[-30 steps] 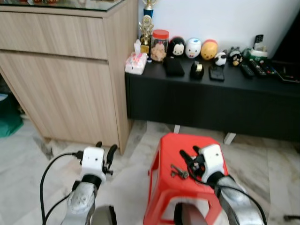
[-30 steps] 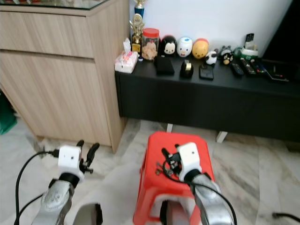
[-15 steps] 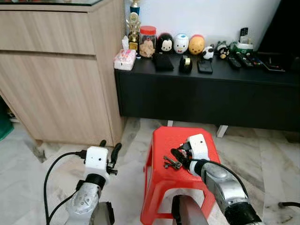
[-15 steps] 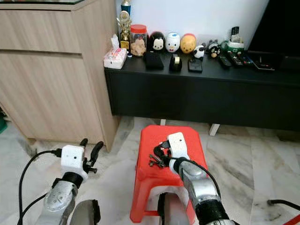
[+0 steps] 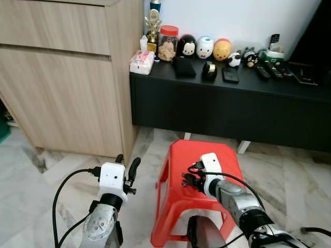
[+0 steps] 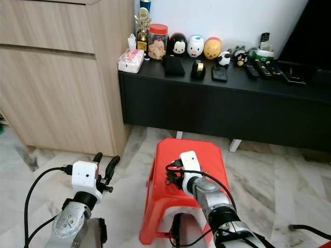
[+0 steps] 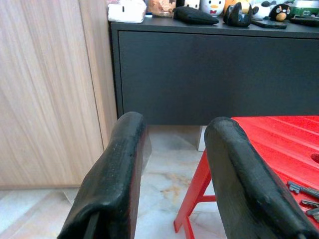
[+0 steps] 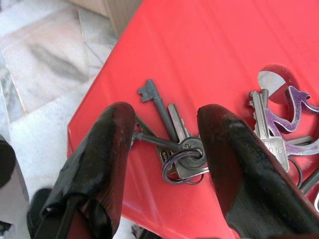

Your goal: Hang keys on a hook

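Note:
I should grab the bunch of keys by its metal ring (image 8: 174, 168) with my right gripper next. Then the loose keys can hang freely from a hook.
A bunch of keys (image 8: 175, 145) on a ring lies on the red plastic stool (image 5: 191, 201), with a purple key tag (image 8: 289, 107) beside it. My right gripper (image 8: 164, 149) is open right over the keys, one black finger on each side of the ring. In the head views the right gripper (image 5: 190, 178) is low on the stool top, over the keys (image 6: 169, 180). My left gripper (image 5: 126, 168) is open with nothing in it, held above the floor to the left of the stool. The keys' tips (image 7: 305, 194) lie on the stool in the left wrist view.
A black low cabinet (image 5: 232, 106) behind the stool carries toys, a jar, a trophy and remotes. A tall wooden cabinet (image 5: 67, 72) stands at the left. The floor is marble tile. A black cable (image 5: 313, 230) lies at the right.
The camera has shifted. My right gripper has come lower onto the stool top and now straddles the key ring. The left gripper has kept its pose.

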### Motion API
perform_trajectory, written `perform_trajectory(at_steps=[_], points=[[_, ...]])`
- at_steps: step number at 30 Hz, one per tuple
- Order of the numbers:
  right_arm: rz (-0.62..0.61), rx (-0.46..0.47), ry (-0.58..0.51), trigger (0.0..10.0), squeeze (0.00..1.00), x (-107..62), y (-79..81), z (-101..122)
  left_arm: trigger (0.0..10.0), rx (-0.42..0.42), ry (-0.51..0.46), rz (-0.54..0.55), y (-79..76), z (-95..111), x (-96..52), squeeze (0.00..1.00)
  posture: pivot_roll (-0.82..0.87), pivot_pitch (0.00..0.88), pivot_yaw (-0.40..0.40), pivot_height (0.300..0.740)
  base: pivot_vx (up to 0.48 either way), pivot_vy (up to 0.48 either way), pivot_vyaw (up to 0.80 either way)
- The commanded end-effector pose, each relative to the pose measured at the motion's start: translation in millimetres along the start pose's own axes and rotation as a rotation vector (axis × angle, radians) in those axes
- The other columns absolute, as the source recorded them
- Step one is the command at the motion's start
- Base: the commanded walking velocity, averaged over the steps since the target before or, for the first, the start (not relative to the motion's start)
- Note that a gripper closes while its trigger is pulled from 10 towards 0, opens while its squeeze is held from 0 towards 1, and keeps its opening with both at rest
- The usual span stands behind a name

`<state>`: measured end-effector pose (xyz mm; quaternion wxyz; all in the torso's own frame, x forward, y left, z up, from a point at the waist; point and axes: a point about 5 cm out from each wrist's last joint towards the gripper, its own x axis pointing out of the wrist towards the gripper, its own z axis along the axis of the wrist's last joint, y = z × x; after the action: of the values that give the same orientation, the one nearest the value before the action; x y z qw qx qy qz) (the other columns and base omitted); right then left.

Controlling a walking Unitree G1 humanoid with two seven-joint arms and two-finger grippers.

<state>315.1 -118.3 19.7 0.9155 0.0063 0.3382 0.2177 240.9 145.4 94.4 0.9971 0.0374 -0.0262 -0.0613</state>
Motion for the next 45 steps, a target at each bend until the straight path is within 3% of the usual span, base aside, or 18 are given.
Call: perform_trajectory(at_steps=[1, 9, 18, 23, 27, 32, 35, 45], points=[[-0.021, -0.024, -0.011, 10.0, 0.00, -0.9, -5.3, 8, 10.0, -0.003, -0.004, 0.007, -2.6, 3, -0.3, 0.00, 0.08, 0.000, -0.181, 0.550, 0.000, 0.000, 0.00], [-0.058, -0.012, 0.031, 10.0, 0.00, -5.8, -20.8, -6, 10.0, -0.015, -0.002, 0.016, -5.8, 4, -1.1, 0.00, 0.07, 0.000, -0.182, 0.550, 0.000, 0.000, 0.00], [-0.034, 0.002, 0.002, 10.0, 0.00, -5.5, -19.1, -10, 10.0, -0.017, -0.006, 0.022, -6.7, 8, -4.6, 0.00, 0.08, 0.000, -0.186, 0.550, 0.000, 0.000, 0.00], [0.022, 0.037, -0.083, 10.0, 0.00, -4.1, -13.1, -3, 10.0, -0.009, -0.010, 0.032, -3.4, 10, -6.1, 0.00, 0.09, 0.000, -0.180, 0.550, 0.000, 0.000, 0.00], [0.041, -0.019, 0.009, 10.0, 0.00, -3.7, -11.2, -16, 10.0, -0.005, -0.006, 0.031, -2.5, 10, -5.9, 0.00, 0.08, 0.000, -0.173, 0.550, 0.000, 0.000, 0.00], [0.057, -0.043, 0.033, 10.0, 0.00, -3.4, -9.3, -22, 10.0, -0.004, -0.006, 0.028, -2.9, 11, -4.6, 0.00, 0.08, 0.000, -0.174, 0.550, 0.000, 0.000, 0.00], [0.034, -0.117, 0.072, 10.0, 0.00, -3.8, -10.6, -29, 10.0, -0.005, -0.005, 0.033, -3.0, 11, -5.1, 0.00, 0.09, 0.000, -0.181, 0.550, 0.000, 0.000, 0.00], [0.031, -0.122, 0.069, 10.0, 0.00, -3.5, -9.7, -30, 10.0, -0.006, 0.001, 0.049, -1.0, 10, -7.8, 0.00, 0.09, 0.000, -0.185, 0.550, 0.000, 0.000, 0.00]])
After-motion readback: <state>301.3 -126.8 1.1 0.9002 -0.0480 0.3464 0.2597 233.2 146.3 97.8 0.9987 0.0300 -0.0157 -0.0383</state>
